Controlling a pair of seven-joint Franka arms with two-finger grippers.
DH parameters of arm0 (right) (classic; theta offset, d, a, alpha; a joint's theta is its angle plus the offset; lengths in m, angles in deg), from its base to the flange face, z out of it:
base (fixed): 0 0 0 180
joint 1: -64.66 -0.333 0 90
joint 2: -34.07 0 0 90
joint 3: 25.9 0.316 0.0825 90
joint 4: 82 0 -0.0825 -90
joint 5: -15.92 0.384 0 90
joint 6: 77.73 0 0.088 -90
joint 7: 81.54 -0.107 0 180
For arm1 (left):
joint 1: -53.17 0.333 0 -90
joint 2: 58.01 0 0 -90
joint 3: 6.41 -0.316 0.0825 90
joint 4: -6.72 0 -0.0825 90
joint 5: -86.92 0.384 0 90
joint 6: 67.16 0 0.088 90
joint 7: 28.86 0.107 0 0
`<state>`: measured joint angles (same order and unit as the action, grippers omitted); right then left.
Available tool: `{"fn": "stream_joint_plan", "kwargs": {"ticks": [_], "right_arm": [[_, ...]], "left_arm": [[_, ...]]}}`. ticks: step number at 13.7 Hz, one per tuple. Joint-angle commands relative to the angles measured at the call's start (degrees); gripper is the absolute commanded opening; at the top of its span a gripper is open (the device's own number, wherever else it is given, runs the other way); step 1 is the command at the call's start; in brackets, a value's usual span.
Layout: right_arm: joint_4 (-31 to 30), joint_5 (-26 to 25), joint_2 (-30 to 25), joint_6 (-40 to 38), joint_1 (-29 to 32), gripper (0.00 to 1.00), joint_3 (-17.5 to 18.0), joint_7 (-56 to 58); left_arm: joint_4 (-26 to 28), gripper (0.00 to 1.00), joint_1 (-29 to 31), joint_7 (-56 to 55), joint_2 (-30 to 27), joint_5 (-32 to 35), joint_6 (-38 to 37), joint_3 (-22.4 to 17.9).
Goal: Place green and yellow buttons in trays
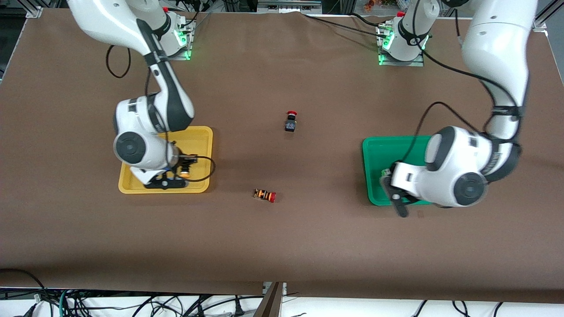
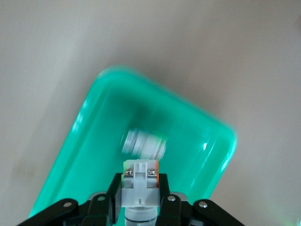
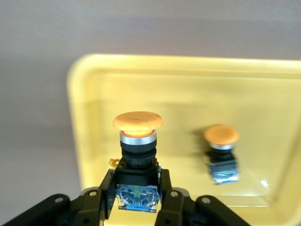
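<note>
The whitish-grey button [image 2: 140, 183] is still hanging above the bottom of the green tray, so I need to keep my left gripper closed on it until it is lower.
My right gripper [image 3: 136, 182] is shut on a yellow-capped button [image 3: 137, 141] by its black-and-blue body, over the yellow tray [image 3: 188, 80]. A second yellow-capped button [image 3: 221, 151] lies in that tray. In the front view this gripper [image 1: 184, 169] is over the yellow tray [image 1: 200, 136]. My left gripper [image 2: 139, 186] is shut on a whitish-grey button [image 2: 139, 181] over the green tray [image 2: 94, 141]. Another whitish-grey button [image 2: 143, 142] lies in that tray. In the front view the left gripper [image 1: 387, 175] is over the green tray [image 1: 374, 154].
A red-capped black-bodied button [image 1: 290, 121] lies mid-table. A red-capped button with an orange-and-black striped body [image 1: 265, 195] lies nearer to the front camera, between the two trays. Brown table surface [image 1: 282, 246] spreads around them.
</note>
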<state>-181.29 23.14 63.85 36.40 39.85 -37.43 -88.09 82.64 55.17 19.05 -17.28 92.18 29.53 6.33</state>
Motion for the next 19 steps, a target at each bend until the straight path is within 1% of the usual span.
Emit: {"fn": "stream_joint_plan", "kwargs": {"ticks": [1,2,3,4,6,8,9,10,11,12,13,14,15,16,17,18,19], "right_arm": [[-8.0,0.17,-1.83,2.84,-0.6,0.0,-0.43,2.5],[-9.24,0.17,-1.66,4.16,-0.6,0.5,-0.43,2.41],[-9.25,0.34,-1.66,4.43,-0.6,1.0,-0.43,1.72],[-8.12,0.43,-2.0,3.74,-0.42,1.0,-0.43,1.45],[-5.05,0.43,-5.5,2.51,0.54,1.0,-0.51,2.32],[-1.36,-0.18,-11.73,-2.04,2.38,1.0,-0.43,2.24],[-0.04,-0.36,-14.98,-4.85,2.91,1.0,-0.25,2.32],[1.1,-0.97,-17.71,-7.66,3.44,1.0,0.1,2.41],[2.07,-3.76,-20.0,-11.61,3.97,1.0,0.19,2.94],[3.39,-7.09,-21.94,-14.78,4.58,1.0,1.32,3.2],[4.45,-8.0,-24.57,-17.25,7.37,1.0,3.33,3.2],[4.46,-7.83,-27.12,-18.4,10.27,1.0,5.18,3.2],[4.46,-7.92,-29.23,-18.85,11.87,1.0,6.68,3.2],[4.46,-8.44,-30.56,-19.2,12.23,1.0,7.48,3.03],[4.63,-8.71,-30.83,-21.64,13.54,1.0,8.35,3.12],[5.59,-8.54,-30.92,-25.06,15.73,1.0,9.84,3.12],[7.25,-8.45,-30.58,-27.53,17.32,1.0,11.16,3.12]], "left_arm": [[8.68,0.06,2.57,-0.89,-1.09,4.76,5.4,-0.08],[11.94,0.14,3.54,-0.63,-1.35,5.46,9.53,-0.08],[13.8,0.32,3.72,-0.62,-1.35,5.56,12.1,-0.08],[13.73,0.99,3.72,-0.28,-1.35,5.73,12.73,-0.17],[13.38,1.0,3.63,-0.62,-4.76,6.26,11.78,0.44],[11.98,1.0,3.11,-2.11,-9.67,5.38,9.15,0.71],[10.58,1.0,3.11,-4.9,-11.53,5.38,6.35,1.23],[9.43,1.0,3.11,-10.5,-13.55,5.38,2.49,1.5],[8.9,1.0,3.11,-17.43,-15.83,5.38,-0.5,1.76],[8.81,1.0,3.11,-24.28,-18.38,5.38,-2.1,2.46],[8.81,1.0,3.45,-29.4,-20.84,5.12,-3.42,2.73],[8.28,1.0,3.54,-31.8,-22.52,3.03,-5.61,2.73],[6.28,1.0,3.46,-32.52,-23.66,0.57,-8.33,2.04],[6.0,1.0,3.72,-32.79,-25.42,-0.84,-9.05,1.68],[7.12,1.0,3.63,-34.44,-28.57,-1.9,-8.97,-0.32],[10.01,1.0,1.55,-38.9,-32.77,-3.3,-8.71,-4.69],[14.47,1.0,0.31,-45.9,-37.34,-4.97,-6.27,-6.91]]}}
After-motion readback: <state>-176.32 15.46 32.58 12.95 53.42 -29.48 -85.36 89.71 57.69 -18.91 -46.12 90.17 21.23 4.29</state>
